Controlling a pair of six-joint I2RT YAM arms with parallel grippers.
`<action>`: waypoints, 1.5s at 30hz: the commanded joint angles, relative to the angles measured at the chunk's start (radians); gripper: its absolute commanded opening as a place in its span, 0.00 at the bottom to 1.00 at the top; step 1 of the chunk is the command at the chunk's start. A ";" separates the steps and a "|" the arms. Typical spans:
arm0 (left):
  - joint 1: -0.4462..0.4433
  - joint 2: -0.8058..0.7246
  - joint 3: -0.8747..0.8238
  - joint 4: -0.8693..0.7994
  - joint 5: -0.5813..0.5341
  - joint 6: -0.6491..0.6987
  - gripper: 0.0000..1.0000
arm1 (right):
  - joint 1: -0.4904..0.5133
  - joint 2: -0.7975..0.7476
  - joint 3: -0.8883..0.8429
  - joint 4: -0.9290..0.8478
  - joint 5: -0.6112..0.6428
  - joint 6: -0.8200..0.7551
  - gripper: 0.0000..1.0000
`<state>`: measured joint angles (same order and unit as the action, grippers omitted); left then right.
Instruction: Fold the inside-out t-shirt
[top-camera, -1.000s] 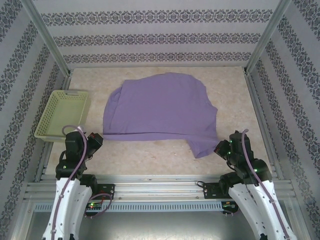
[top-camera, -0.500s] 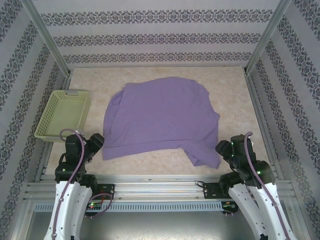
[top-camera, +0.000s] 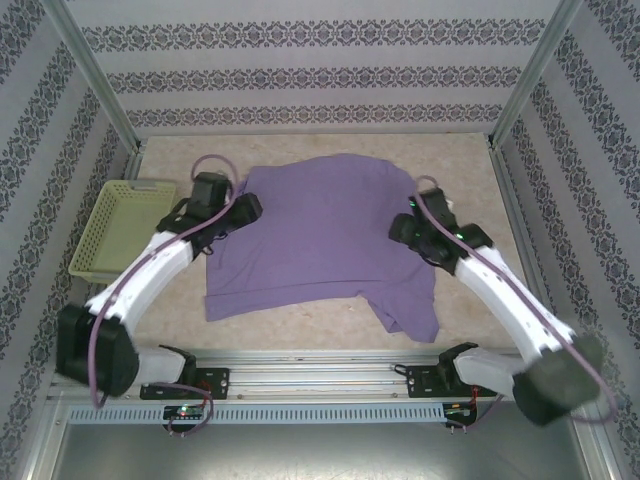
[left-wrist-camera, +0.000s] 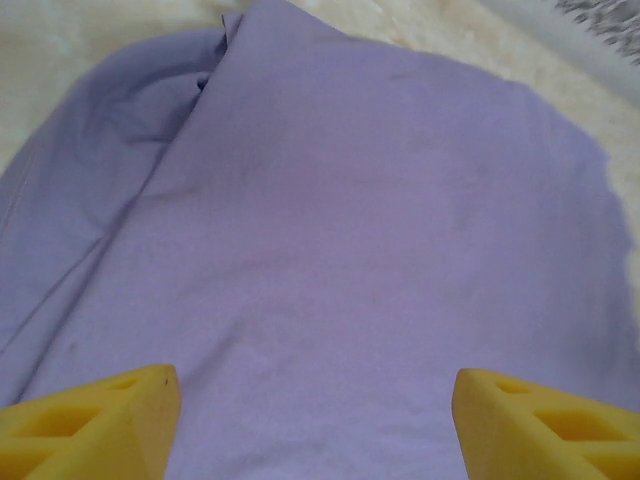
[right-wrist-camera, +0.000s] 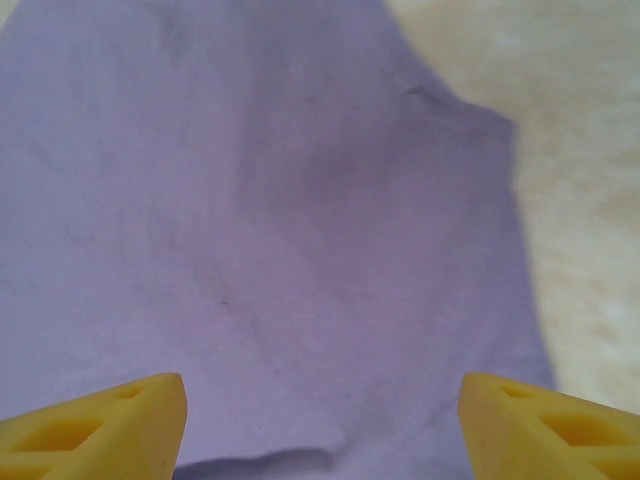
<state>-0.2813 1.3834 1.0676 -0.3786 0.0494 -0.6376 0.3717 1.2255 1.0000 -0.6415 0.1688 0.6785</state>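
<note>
I need to fold the t-shirt's far edge toward me, so I should grab the inside-out t-shirt's far corner on the basket side with my left gripper next.
The inside-out t-shirt (top-camera: 320, 235) is plain lavender and lies spread on the beige table (top-camera: 300, 322), with a rumpled flap hanging toward the near right corner. My left gripper (top-camera: 250, 208) hovers over the shirt's left edge, and my right gripper (top-camera: 399, 228) over its right edge. In the left wrist view the yellow fingers (left-wrist-camera: 95, 425) stand wide apart above smooth cloth (left-wrist-camera: 350, 230), so the left gripper (left-wrist-camera: 315, 425) is open with nothing in it. The right gripper (right-wrist-camera: 322, 425) is likewise open over the cloth (right-wrist-camera: 280, 220), with a small fold just below it.
A yellow-green basket (top-camera: 125, 228) sits at the left of the table, close to the left arm. Patterned walls and metal posts enclose the back and sides. Bare table (right-wrist-camera: 570, 150) shows beyond the shirt's right edge.
Both arms have swung from the near edge out over the shirt's sides. Both grippers went from shut to open. The shirt's near edge has settled closer to the front.
</note>
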 joint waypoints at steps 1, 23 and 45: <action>0.002 0.171 0.145 -0.008 -0.201 0.125 0.72 | 0.020 0.161 0.112 0.131 -0.051 -0.109 0.72; 0.151 1.017 0.949 -0.250 -0.148 0.321 0.62 | -0.135 1.115 1.008 -0.100 -0.160 -0.253 0.69; 0.148 0.502 0.333 0.179 0.010 0.177 0.00 | -0.187 0.732 0.304 0.031 -0.035 -0.035 0.59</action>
<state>-0.1307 1.9869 1.4796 -0.3370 0.0235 -0.4030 0.1913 2.0342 1.4078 -0.6353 0.0933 0.5941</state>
